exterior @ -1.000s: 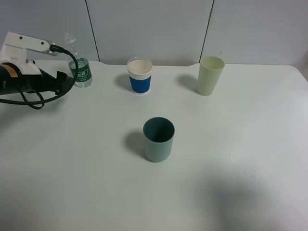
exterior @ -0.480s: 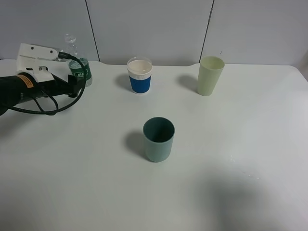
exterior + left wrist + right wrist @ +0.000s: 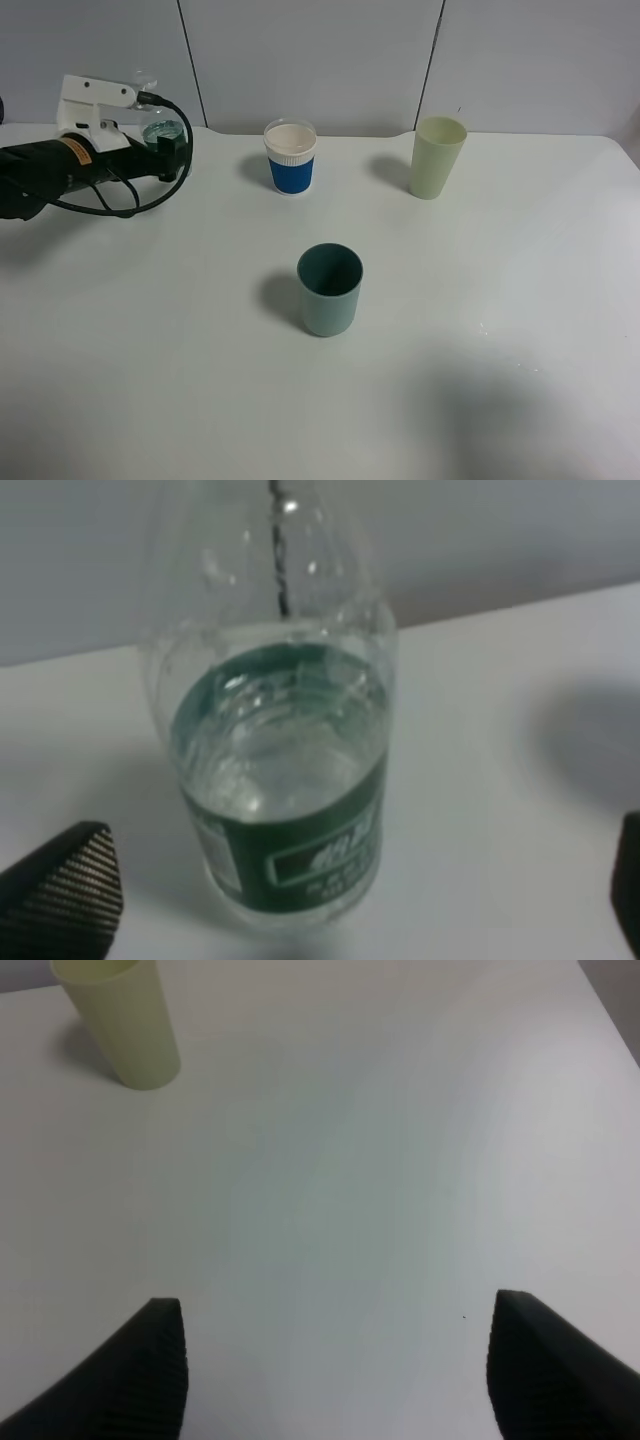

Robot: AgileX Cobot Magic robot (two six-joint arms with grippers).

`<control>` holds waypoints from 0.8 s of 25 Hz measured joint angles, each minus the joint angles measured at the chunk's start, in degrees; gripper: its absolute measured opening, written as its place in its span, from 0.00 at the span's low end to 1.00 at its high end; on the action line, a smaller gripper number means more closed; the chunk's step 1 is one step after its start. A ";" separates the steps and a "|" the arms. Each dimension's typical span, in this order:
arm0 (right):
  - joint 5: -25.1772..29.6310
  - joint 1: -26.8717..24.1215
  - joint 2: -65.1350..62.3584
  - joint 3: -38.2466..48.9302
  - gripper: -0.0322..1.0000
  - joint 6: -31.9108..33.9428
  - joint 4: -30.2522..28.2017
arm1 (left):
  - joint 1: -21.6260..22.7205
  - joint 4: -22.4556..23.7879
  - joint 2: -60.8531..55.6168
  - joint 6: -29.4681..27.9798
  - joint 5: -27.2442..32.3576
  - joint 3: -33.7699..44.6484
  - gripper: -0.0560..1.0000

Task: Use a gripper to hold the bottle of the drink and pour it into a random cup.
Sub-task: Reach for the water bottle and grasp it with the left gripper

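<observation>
Next, my left gripper grabs the bottle by its dark green label [image 3: 162, 130], to pour into the blue-banded white cup [image 3: 291, 158].
The clear bottle [image 3: 161, 131] with a dark green label stands upright at the back left of the table; the gripper's black fingers hide its lower part. In the left wrist view the bottle [image 3: 285, 780] fills the middle, holding clear liquid. My left gripper [image 3: 170, 152] is open, its black fingertips [image 3: 65, 885] wide apart on either side of the bottle and not touching it. The blue-banded white cup [image 3: 291, 158] stands to the right of the bottle. My right gripper [image 3: 340, 1360] is open and empty over bare table; it is out of the exterior view.
A dark teal cup [image 3: 329, 290] stands mid-table. A tall pale green cup [image 3: 438, 157] stands at the back right, also in the right wrist view [image 3: 120, 1020]. A grey wall runs behind the white table [image 3: 480, 350].
My left arm has moved right and toward the back, up to the bottle, so its fingers now cover the lower part of it. The cups have not moved.
</observation>
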 joint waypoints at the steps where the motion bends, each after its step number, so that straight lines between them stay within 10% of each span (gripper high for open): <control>1: 0.00 0.00 0.00 0.00 0.65 0.00 0.00 | 0.00 0.00 0.70 0.00 0.00 -0.57 1.00; 20: 0.00 0.00 0.00 0.00 0.65 0.00 0.00 | 0.00 0.12 10.38 -0.32 0.00 -11.66 1.00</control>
